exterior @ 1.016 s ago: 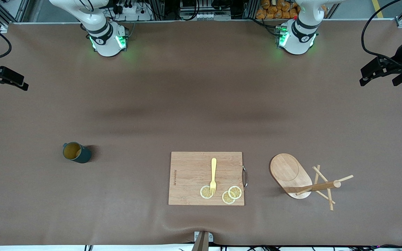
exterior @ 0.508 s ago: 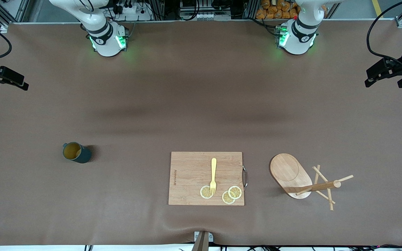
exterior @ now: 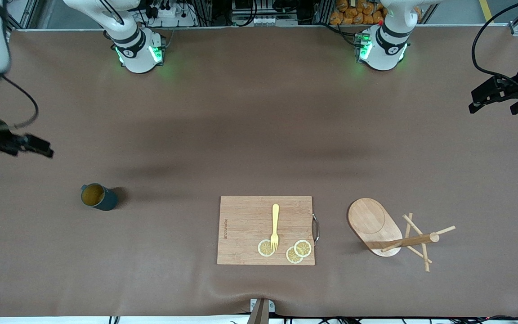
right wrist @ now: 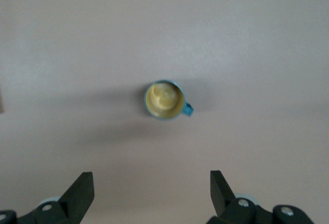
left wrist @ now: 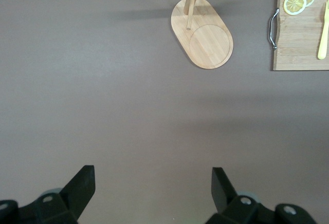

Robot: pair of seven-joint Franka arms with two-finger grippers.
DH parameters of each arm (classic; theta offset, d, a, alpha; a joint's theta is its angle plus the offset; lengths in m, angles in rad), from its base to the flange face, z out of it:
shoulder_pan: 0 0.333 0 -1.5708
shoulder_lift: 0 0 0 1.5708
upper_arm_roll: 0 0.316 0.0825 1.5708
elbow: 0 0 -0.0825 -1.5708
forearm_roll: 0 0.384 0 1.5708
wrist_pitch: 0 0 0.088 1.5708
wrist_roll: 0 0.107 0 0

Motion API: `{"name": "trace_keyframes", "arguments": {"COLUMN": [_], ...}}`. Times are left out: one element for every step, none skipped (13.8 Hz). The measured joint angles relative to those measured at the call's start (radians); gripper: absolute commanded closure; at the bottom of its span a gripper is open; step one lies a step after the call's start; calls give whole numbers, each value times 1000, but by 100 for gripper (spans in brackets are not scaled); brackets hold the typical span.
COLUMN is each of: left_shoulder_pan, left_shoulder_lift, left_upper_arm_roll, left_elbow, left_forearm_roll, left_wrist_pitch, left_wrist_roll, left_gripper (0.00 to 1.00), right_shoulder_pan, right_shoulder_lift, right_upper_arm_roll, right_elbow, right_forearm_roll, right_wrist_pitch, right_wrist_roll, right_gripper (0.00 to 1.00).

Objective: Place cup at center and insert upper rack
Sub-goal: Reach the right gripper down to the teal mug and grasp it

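I need to place the cup at the center, so I will next grab it by its rim point(exterior: 93, 184) point(right wrist: 164, 81) with my right gripper.
The cup point(exterior: 99, 197), dark teal with a tan inside, stands upright on the brown table toward the right arm's end. It also shows in the right wrist view point(right wrist: 164, 99), handle to one side. The upper rack point(exterior: 387, 231), a light wooden mug tree with an oval base, stands toward the left arm's end and shows in the left wrist view point(left wrist: 203, 36). My right gripper point(exterior: 38, 150) is open and empty in the air over the table's edge, apart from the cup. My left gripper point(exterior: 490, 108) is open and empty over the other edge.
A rectangular wooden cutting board point(exterior: 245, 225) lies between the cup and the mug tree, near the front edge. On it are a yellow fork point(exterior: 275, 227) and lemon slices point(exterior: 302, 248). Its metal handle point(exterior: 315, 228) faces the mug tree.
My right gripper has come down toward the cup's side of the table, with more of that arm now in view. My left gripper has shifted slightly toward the table's edge. Cup and mug tree have not moved.
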Motion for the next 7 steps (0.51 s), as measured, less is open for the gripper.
{"name": "trace_keyframes", "arguments": {"left_shoulder_pan": [4, 8, 12, 13, 13, 13, 13], "left_shoulder_lift": [0, 1, 1, 2, 2, 2, 2], "left_upper_arm_roll": [0, 0, 0, 0, -1, -3, -4], "left_elbow": [0, -1, -1, -1, -1, 0, 0], "left_forearm_roll": [0, 0, 0, 0, 0, 0, 0], "left_wrist_pitch": [-1, -1, -2, -2, -2, -2, -5], "left_wrist_roll": [0, 0, 0, 0, 0, 0, 0], "left_gripper": [0, 0, 0, 0, 0, 0, 0], "right_shoulder_pan": [5, 13, 24, 33, 39, 42, 43], "right_shoulder_lift": [49, 95, 139, 175, 210, 241, 266], "right_upper_arm_roll": [2, 3, 3, 4, 4, 4, 3], "right_elbow": [-2, -3, -4, -5, -8, -12, -16], "right_forearm_roll": [0, 0, 0, 0, 0, 0, 0], "right_wrist_pitch": [51, 97, 146, 191, 231, 264, 292], "right_wrist_roll": [0, 0, 0, 0, 0, 0, 0], "right_gripper": [0, 0, 0, 0, 0, 0, 0]}}
